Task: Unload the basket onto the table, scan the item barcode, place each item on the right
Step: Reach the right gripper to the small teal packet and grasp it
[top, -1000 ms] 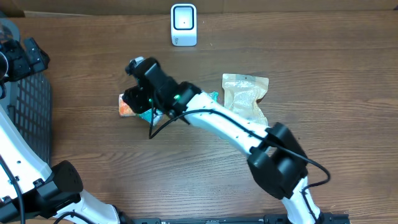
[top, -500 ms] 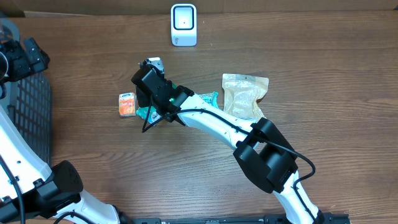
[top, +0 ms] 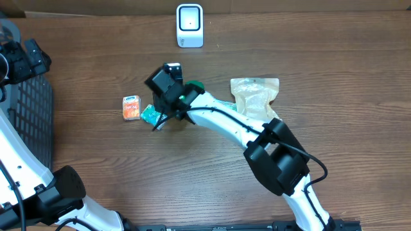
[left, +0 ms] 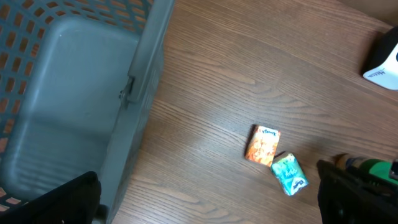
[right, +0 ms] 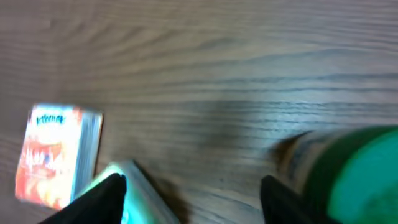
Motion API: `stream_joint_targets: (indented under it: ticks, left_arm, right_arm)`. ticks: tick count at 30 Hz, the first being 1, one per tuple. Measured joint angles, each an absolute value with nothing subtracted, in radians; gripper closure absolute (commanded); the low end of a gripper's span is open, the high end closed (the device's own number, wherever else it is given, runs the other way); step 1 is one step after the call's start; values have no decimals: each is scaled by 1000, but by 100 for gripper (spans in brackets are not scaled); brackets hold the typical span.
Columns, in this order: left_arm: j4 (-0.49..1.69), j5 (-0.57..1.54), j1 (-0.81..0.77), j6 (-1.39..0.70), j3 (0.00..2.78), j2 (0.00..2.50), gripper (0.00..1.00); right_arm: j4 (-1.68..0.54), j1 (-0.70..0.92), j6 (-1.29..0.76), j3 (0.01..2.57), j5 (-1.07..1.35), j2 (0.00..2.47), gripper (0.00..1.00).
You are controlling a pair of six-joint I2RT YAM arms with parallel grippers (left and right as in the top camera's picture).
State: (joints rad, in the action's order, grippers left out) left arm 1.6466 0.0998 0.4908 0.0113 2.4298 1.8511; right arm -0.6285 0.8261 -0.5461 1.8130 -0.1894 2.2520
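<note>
The robot's right gripper should next grab the small teal pack by one end, so that the pack's printed body stays exposed for the barcode scanner (top: 189, 25) to read.
A small teal pack (top: 151, 115) lies flat on the wooden table beside an orange pack (top: 131, 107). The white barcode scanner (top: 189, 25) stands at the far edge, facing the table. My right gripper (top: 162, 96) hovers just right of the two packs. In the right wrist view it (right: 194, 193) is open with mostly bare wood between its fingers. The teal pack (right: 134, 199) sits behind the tip of its left finger, and the orange pack (right: 56, 155) is further left. My left gripper (left: 208, 205) is open and holds nothing, high above the table's left side.
A grey slotted basket (top: 32, 109) stands at the left edge, under my left arm. A clear bag of pale food (top: 253, 96) lies right of my right arm. A blurred green object (right: 360, 168) shows beside the right finger. The scanner's corner (left: 382, 62) shows in the left wrist view.
My right gripper has moved right and down, away from the orange pack, and its jaws have opened wider. The teal pack stays on the table. The left arm is still.
</note>
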Motion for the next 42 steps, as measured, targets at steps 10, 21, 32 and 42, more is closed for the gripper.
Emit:
stream_joint_targets:
  ticks: [10,21,32,42]
  left_arm:
    - [1646,100,491,11,2430,1851,0]
    - [1646,100,491,11,2430,1851,0]
    - [1646,100,491,11,2430,1851,0]
    - [1647,100,491,11,2430,1851,0]
  right_arm:
    - [-725,725,-230,1813,292,2251,49]
    - [-647,760,-170,1806,348,2258,54]
    - [-644,764,-165,1795,348,2323,56]
    - [-613,824,-295,1795,304,2346,92]
